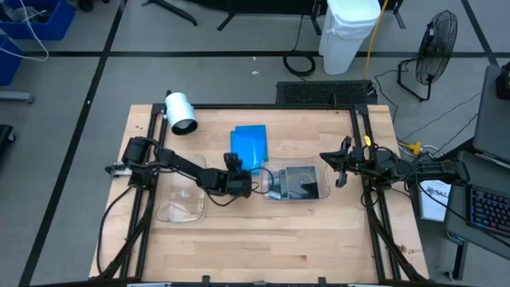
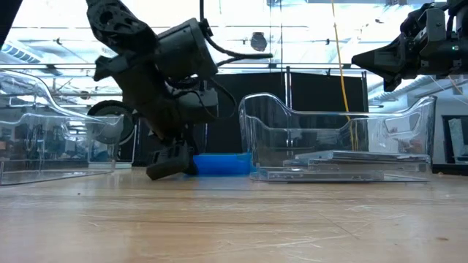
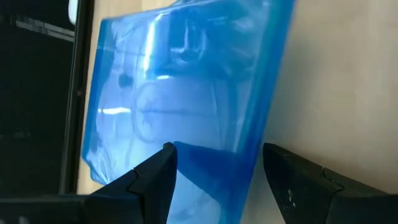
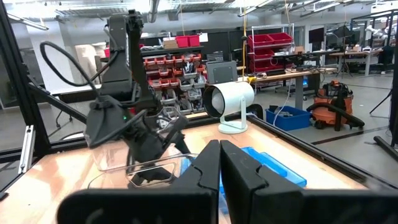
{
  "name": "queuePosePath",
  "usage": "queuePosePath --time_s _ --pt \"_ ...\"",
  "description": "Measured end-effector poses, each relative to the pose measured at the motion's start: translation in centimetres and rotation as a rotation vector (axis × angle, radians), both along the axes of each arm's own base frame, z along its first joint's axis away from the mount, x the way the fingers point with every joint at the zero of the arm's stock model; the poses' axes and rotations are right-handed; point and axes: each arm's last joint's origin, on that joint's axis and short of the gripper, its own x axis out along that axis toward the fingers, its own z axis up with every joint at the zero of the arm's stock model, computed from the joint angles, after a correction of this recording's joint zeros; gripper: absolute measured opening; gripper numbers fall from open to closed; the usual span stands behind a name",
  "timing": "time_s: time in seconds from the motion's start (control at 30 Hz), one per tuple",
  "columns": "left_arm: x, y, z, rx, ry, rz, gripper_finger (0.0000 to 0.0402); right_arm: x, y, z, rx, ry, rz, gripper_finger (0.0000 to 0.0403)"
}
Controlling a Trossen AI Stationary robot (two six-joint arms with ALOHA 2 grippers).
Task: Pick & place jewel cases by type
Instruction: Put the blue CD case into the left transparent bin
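My left gripper will catch the blue case if it closes now, because its fingers are around the blue case's side edge [image 3: 250, 146].
A small stack of bright blue jewel cases [image 1: 249, 143] lies flat on the wooden table at its far middle, also seen in the low view [image 2: 219, 163]. My left gripper [image 1: 241, 169] is low at the stack's near edge, slanting down and open. In the left wrist view one finger stands over the top blue case [image 3: 180, 81] and the other over bare wood beside it. Grey translucent jewel cases [image 1: 301, 185] lie stacked inside the clear tray [image 1: 319, 196] right of centre. My right gripper [image 1: 339, 163] waits shut above the table's right side. My left gripper [image 3: 217, 155] straddles a side edge [image 3: 258, 149] of the top blue case, coming from the near left and slanting down. Whether either finger touches the case, I cannot tell.
A second clear tray [image 1: 179, 209] sits near the left, under the left arm. A white cylindrical device [image 1: 180, 112] stands at the far left corner. Black frame rails [image 1: 362, 127] run along the table's sides. Bare wood lies along the near edge.
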Motion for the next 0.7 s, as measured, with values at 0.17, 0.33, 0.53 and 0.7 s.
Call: queuePosePath --time_s 0.17,0.33,0.53,0.7 --pt "0.0 0.5 0.0 -0.014 -0.047 0.067 0.0211 0.0 0.0 0.0 0.000 0.000 0.000 0.0004" --pt "-0.1 0.4 -0.1 0.004 -0.074 0.099 0.0111 0.0 0.0 0.0 0.000 0.000 0.000 0.0004" --pt "-0.2 -1.0 0.2 0.139 -0.101 0.085 0.0037 0.0 0.0 0.0 0.000 0.000 0.000 0.0004" --pt "-0.7 -2.8 1.8 0.153 -0.129 0.029 0.0037 0.0 0.0 0.0 0.000 0.001 0.000 0.0004"
